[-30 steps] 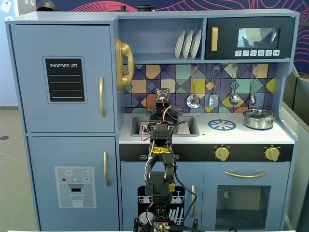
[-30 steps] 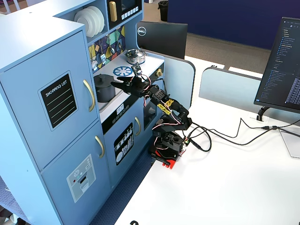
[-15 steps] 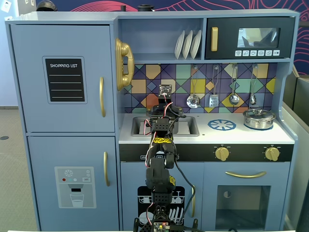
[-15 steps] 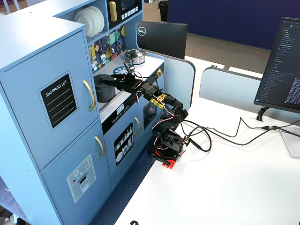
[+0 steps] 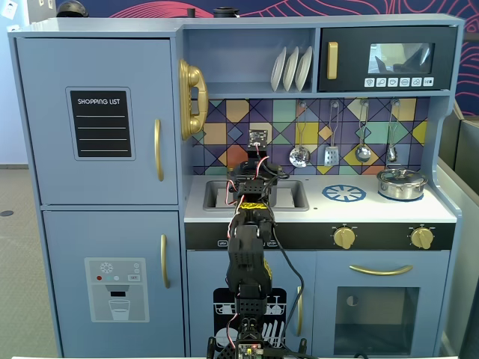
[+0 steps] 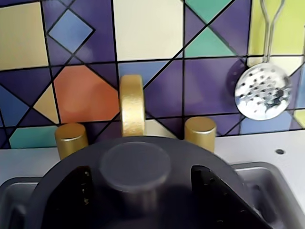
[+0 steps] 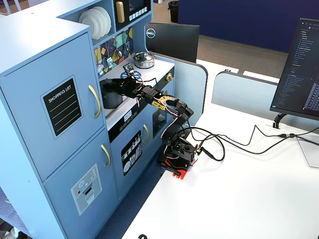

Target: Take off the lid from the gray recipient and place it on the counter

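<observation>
The dark gray lid is wider than my gripper's open fingers. Its round knob (image 6: 136, 163) fits between those fingers, so my gripper needs to grab the lid by that knob next.
In the wrist view the dark gray lid (image 6: 188, 151) fills the lower middle, its round knob (image 6: 136, 163) facing me. My gripper (image 6: 140, 179) is open, one black finger on each side of the knob with a narrow gap at each. The gray recipient (image 7: 112, 101) stands in the sink basin under the lid. In a fixed view my gripper (image 7: 113, 85) sits just above it. In the front fixed view my gripper (image 5: 254, 178) hides the pot. The white counter (image 5: 374, 208) with its blue burner print (image 5: 343, 193) lies to the right.
A gold faucet (image 6: 132, 102) and two gold taps stand just behind the lid. A shiny silver pot (image 5: 402, 182) sits on the counter's right end. Utensils hang on the tiled back wall (image 5: 363, 142). The sink rim (image 6: 269, 174) surrounds the pot.
</observation>
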Robot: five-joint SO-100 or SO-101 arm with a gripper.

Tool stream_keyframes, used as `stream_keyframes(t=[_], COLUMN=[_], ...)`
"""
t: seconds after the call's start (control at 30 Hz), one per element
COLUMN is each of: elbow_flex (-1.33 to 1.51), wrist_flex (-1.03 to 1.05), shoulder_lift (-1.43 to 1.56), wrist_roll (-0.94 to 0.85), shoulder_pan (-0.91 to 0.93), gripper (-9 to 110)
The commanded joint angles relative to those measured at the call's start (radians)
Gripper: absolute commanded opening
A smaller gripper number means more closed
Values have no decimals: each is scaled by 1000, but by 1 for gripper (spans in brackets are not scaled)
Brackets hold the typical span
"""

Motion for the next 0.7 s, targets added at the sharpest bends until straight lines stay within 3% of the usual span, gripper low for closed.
stream_keyframes(t=[0.0,0.17,0.67], elbow_flex=[-83,-83,-164], wrist_flex=[-43,-54,-84], shoulder_lift=[-40,-58,14], wrist_roll=[-18,-31,-78], shoulder_pan=[-21,-28,-40], gripper=[15,0,0])
